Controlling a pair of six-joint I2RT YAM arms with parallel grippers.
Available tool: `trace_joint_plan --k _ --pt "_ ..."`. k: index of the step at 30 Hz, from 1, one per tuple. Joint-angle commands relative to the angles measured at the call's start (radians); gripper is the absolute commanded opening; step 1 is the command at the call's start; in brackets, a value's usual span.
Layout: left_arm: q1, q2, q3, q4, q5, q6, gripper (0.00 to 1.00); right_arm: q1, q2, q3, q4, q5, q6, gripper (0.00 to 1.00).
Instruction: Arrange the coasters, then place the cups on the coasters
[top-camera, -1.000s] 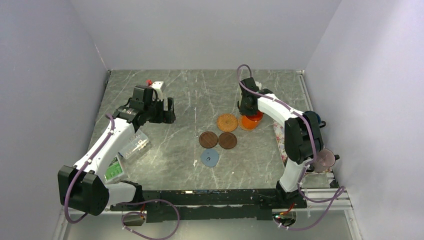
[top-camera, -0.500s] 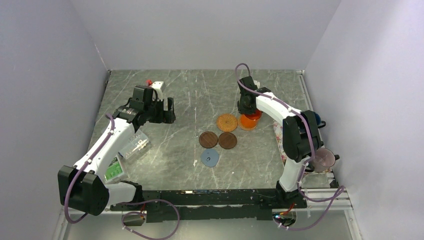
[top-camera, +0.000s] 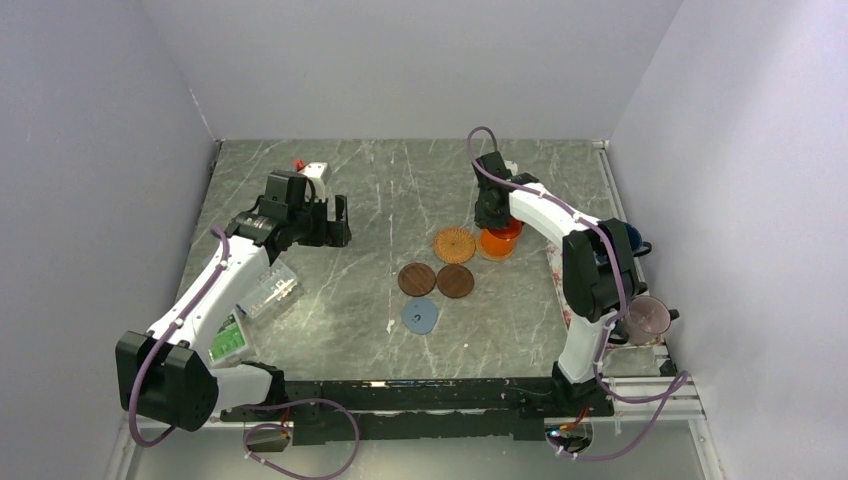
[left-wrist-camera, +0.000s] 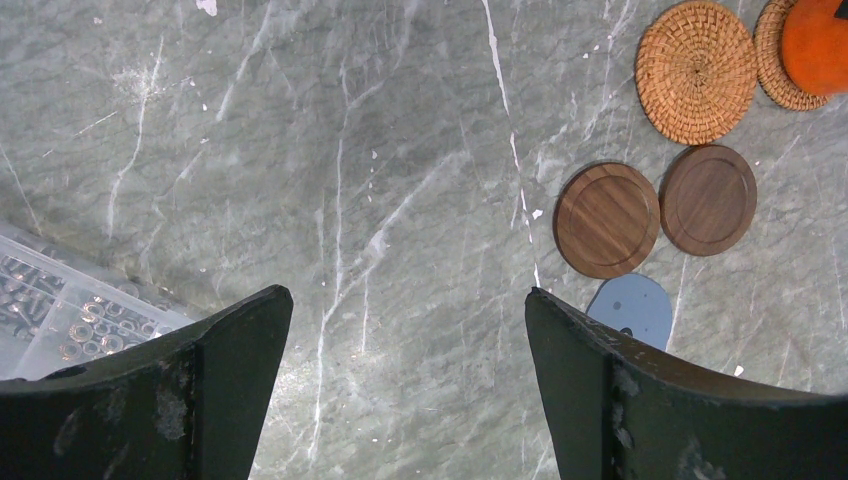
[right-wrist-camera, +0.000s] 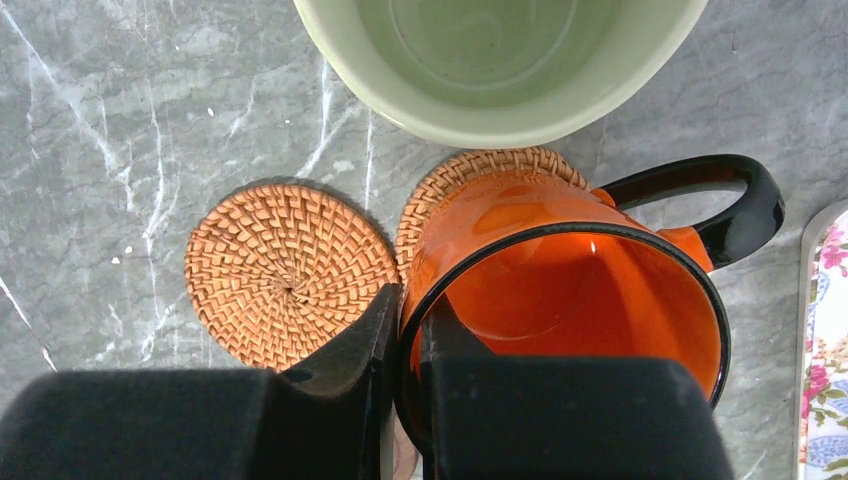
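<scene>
I need to release the orange cup (right-wrist-camera: 570, 280) with my right gripper. The cup sits over the tan woven coaster and would land on that coaster if I opened now.
My right gripper (right-wrist-camera: 410, 330) is shut on the rim of the orange cup (right-wrist-camera: 570, 280), one finger inside the wall and one outside. The cup is over a tan woven coaster (right-wrist-camera: 500, 170); I cannot tell whether it rests on it. A second tan coaster (right-wrist-camera: 285, 270) lies just to its left, and a pale green cup (right-wrist-camera: 500, 60) stands beyond. Two dark brown coasters (top-camera: 416, 279) (top-camera: 455, 281) and a blue-grey coaster (top-camera: 420, 316) lie nearer me. My left gripper (left-wrist-camera: 405, 292) hangs open over bare table, far left of them.
A floral tray (top-camera: 558, 285) lies along the right side, with a mauve-grey cup (top-camera: 648, 318) and a dark blue cup (top-camera: 632, 240) beyond it. A clear plastic box (top-camera: 268, 290) and a green item (top-camera: 228, 340) sit under the left arm. Walls close three sides.
The right arm's elbow has swung a little to the left and its wrist has edged back, with the orange cup staying over the tan coaster. The left arm has not moved.
</scene>
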Motion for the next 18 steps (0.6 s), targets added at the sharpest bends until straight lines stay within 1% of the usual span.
trace_joint_plan --k 1,9,15,18 --pt "0.001 -0.018 0.007 0.02 0.012 0.0 0.93 0.006 0.011 0.053 -0.01 0.007 0.01 0.06" --pt "0.002 -0.02 0.008 0.019 0.016 -0.002 0.93 0.006 0.017 0.06 -0.027 0.002 0.019 0.2" --pt "0.002 -0.023 0.006 0.02 0.014 -0.002 0.93 0.008 0.013 0.068 -0.03 -0.008 0.023 0.25" --pt "0.002 -0.022 0.007 0.019 0.013 -0.001 0.93 0.008 0.009 0.076 -0.038 -0.013 0.021 0.3"
